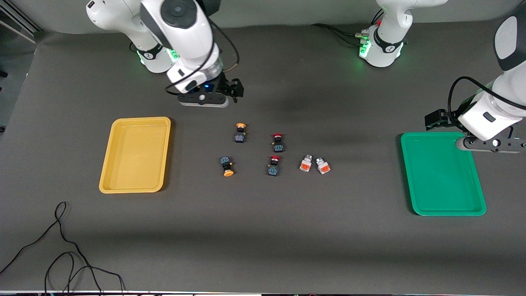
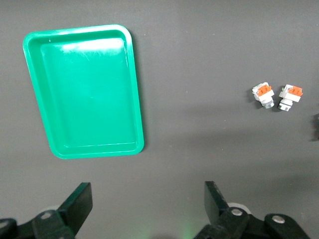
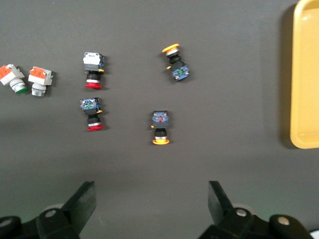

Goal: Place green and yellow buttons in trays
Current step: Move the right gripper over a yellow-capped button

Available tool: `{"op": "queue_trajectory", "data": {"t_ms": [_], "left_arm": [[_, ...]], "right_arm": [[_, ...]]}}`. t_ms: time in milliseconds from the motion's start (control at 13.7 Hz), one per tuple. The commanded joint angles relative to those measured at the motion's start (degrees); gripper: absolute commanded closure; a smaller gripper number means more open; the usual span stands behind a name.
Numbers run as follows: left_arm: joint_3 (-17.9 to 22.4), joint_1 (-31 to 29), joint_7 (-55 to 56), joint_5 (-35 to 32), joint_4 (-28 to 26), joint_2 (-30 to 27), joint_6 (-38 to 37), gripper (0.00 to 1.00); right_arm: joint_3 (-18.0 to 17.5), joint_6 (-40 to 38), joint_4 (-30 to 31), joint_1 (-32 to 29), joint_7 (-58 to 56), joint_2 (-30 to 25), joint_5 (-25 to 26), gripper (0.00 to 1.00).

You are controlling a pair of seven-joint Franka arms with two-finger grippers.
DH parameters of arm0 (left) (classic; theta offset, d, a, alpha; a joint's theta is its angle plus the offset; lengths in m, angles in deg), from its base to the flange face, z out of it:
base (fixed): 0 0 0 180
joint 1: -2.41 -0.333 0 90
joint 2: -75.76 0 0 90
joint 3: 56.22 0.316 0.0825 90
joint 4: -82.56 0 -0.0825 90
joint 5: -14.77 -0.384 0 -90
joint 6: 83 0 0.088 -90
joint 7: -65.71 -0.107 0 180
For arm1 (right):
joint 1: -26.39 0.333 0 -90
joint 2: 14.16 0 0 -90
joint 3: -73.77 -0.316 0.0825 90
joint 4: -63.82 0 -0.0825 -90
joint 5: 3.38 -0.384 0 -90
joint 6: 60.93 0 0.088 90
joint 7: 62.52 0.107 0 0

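Next, my right gripper grabs the yellow-capped button by its blue-topped body [image 1: 240, 137], to place a yellow button in the yellow tray [image 1: 135, 154].
Two yellow-capped buttons [image 1: 240, 132] [image 1: 227, 165] lie mid-table and also show in the right wrist view [image 3: 175, 62] [image 3: 160, 128]. Two whitish-grey buttons with orange faces [image 1: 305, 163] [image 1: 323, 165] lie side by side toward the green tray [image 1: 443, 172]; the left wrist view shows them [image 2: 263, 93] [image 2: 290, 95] and the tray [image 2: 84, 92]. The yellow tray [image 1: 135, 154] is empty, with its edge in the right wrist view [image 3: 306, 74]. My right gripper [image 1: 235, 88] [image 3: 152, 204] is open and empty over bare table. My left gripper [image 1: 435, 119] [image 2: 148, 204] is open and empty, by the green tray's corner.
Two dark buttons with red caps [image 1: 278, 142] [image 1: 274, 165] lie between the yellow-capped pair and the whitish pair. Black cables [image 1: 61, 246] trail on the table near the front camera, at the right arm's end. Both arm bases stand along the table's edge farthest from the camera.
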Motion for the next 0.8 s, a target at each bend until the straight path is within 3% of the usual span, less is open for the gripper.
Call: {"op": "queue_trajectory", "data": {"t_ms": [0,220,732], "left_arm": [[0.3,0.7,0.6,-0.7,1.4,0.6,-1.4,0.00],[0.3,0.7,-0.1,-0.8,1.3,0.7,-1.9,0.00],[0.3,0.4,-0.6,-0.5,1.6,1.5,-2.7,0.01]], "right_arm": [[0.9,10.4,8.5,0.5,0.7,0.1,1.6,0.00],[0.9,24.0,16.2,0.5,0.7,3.6,3.1,0.00],[1.3,44.7,16.7,3.4,0.8,21.8,3.3,0.00]]}}
